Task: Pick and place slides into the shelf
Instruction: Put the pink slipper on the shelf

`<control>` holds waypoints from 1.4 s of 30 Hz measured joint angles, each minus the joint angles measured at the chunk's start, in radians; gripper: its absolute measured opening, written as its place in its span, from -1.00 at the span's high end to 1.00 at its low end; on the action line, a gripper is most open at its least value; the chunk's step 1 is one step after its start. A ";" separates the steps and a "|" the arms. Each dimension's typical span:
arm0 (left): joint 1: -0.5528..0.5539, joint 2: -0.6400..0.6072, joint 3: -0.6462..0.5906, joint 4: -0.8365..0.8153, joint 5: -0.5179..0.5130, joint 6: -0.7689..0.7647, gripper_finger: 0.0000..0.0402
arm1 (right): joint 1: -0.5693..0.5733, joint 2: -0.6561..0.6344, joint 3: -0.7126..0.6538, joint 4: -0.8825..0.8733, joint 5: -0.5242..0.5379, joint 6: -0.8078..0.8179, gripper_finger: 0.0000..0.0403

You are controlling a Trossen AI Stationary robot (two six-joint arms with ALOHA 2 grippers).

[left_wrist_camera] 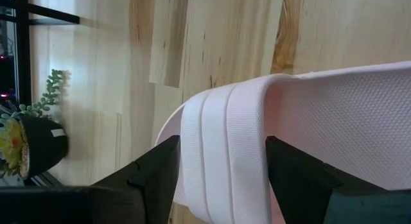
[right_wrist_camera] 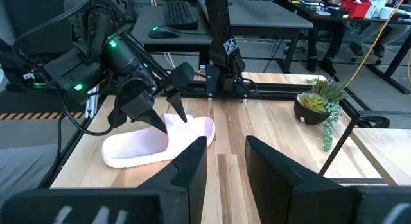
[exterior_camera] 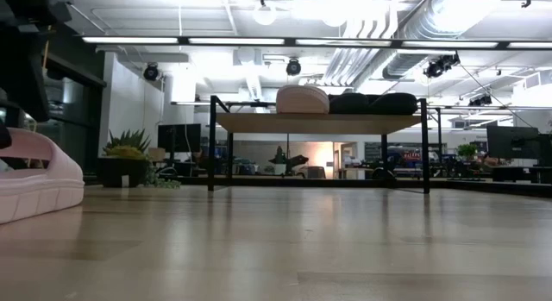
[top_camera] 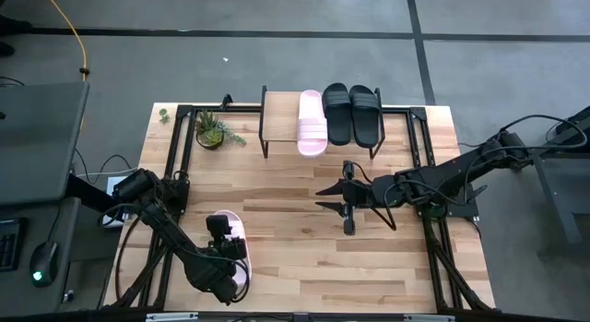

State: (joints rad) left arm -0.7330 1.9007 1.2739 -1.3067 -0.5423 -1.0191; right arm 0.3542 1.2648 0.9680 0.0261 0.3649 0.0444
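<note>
My left gripper closes on the pink slide now, which would catch it: the fingers reach down past its wide strap, one inside the heel-side opening (left_wrist_camera: 275, 124).
One pale pink slide (top_camera: 236, 226) lies sole-down on the tabletop near its left near corner, also seen in the low view (exterior_camera: 34, 176) and the right wrist view (right_wrist_camera: 144, 146). My left gripper (top_camera: 224, 239) (left_wrist_camera: 221, 142) is open above it, one finger on each side of the wide strap (left_wrist_camera: 221, 115). The shelf (top_camera: 277, 124) (exterior_camera: 319, 122) stands at the far edge. On its plank lie the other pink slide (top_camera: 312, 124) and two black slides (top_camera: 337, 114) (top_camera: 366, 114). My right gripper (top_camera: 321, 199) (right_wrist_camera: 226, 150) hovers open over the table's middle. My left gripper comes down from above with its fingers (left_wrist_camera: 154, 169) across the strap of the pink slide, close against both strap edges. Whether they touch the strap I cannot tell. The slide lies flat on the table.
A small potted plant (top_camera: 212, 131) (right_wrist_camera: 318, 102) stands left of the shelf. Black frame rails (top_camera: 175, 174) run along the table's left and right sides. Bare wood (top_camera: 304, 257) lies between the two grippers and in front of the shelf.
</note>
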 joint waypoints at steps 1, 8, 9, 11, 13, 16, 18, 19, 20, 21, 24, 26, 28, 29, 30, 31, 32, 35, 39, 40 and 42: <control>0.000 0.000 0.000 0.000 0.000 0.000 -0.05 | 0.000 0.000 0.000 0.000 0.000 0.000 0.52; 0.000 0.000 0.000 0.000 0.000 -0.006 -0.05 | 0.000 0.000 0.000 0.000 0.000 0.000 0.52; 0.000 0.000 0.000 0.000 0.000 -0.006 -0.05 | 0.000 0.000 0.000 0.000 0.000 0.000 0.52; 0.000 0.000 0.000 0.000 0.000 -0.006 -0.02 | 0.000 0.000 0.000 0.000 0.000 0.000 0.52; 0.000 0.000 0.000 0.001 0.000 -0.006 0.05 | 0.000 0.000 0.000 0.000 -0.001 0.000 0.52; 0.000 0.000 0.000 0.002 0.003 -0.006 0.18 | 0.000 0.000 0.000 0.000 -0.001 0.000 0.52; 0.000 0.000 0.000 0.002 0.009 -0.006 0.29 | 0.000 0.000 0.000 0.000 -0.001 0.000 0.52; 0.000 0.000 0.000 0.002 0.011 -0.005 0.35 | 0.000 0.000 0.000 0.000 -0.001 0.000 0.52; 0.000 0.000 0.000 0.002 0.012 0.000 0.41 | 0.000 0.000 0.000 0.000 -0.001 0.000 0.52; 0.000 0.000 0.000 0.002 0.016 0.001 0.47 | 0.000 0.000 0.000 0.000 -0.001 0.000 0.52; 0.000 0.000 0.000 0.002 0.030 0.001 0.65 | 0.000 0.000 0.000 0.000 -0.001 0.000 0.52; 0.000 0.000 0.000 0.001 0.034 0.001 0.78 | 0.000 0.000 0.000 0.000 -0.001 0.000 0.52; 0.000 0.000 0.000 0.001 0.036 0.007 0.91 | 0.000 0.000 0.000 0.000 -0.001 0.000 0.52; 0.000 0.000 0.000 0.001 0.038 0.013 0.95 | 0.000 0.000 0.000 0.000 -0.001 0.000 0.52; 0.000 0.000 0.000 0.001 0.041 0.017 0.97 | 0.000 0.000 0.000 0.000 -0.001 0.000 0.52; 0.000 0.000 0.000 0.002 0.042 0.017 0.96 | 0.000 0.000 0.000 0.000 -0.001 0.000 0.52; 0.000 0.000 0.000 0.002 0.042 0.018 0.94 | 0.000 0.000 0.000 0.000 -0.001 0.000 0.52; 0.000 0.000 0.000 0.004 0.045 0.019 0.91 | 0.000 0.000 0.000 0.000 -0.001 0.000 0.52; 0.000 0.000 0.000 0.004 0.049 0.019 0.97 | 0.000 0.000 0.000 0.000 -0.001 0.000 0.52; 0.000 0.000 0.000 0.004 0.049 0.020 0.98 | 0.000 0.000 0.000 0.000 -0.001 0.000 0.52; 0.000 0.000 0.000 0.004 0.050 0.020 0.97 | 0.000 0.000 0.000 0.000 -0.001 0.000 0.52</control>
State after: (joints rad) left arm -0.7326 1.9003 1.2739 -1.3029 -0.4927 -0.9994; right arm 0.3542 1.2651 0.9676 0.0261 0.3641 0.0444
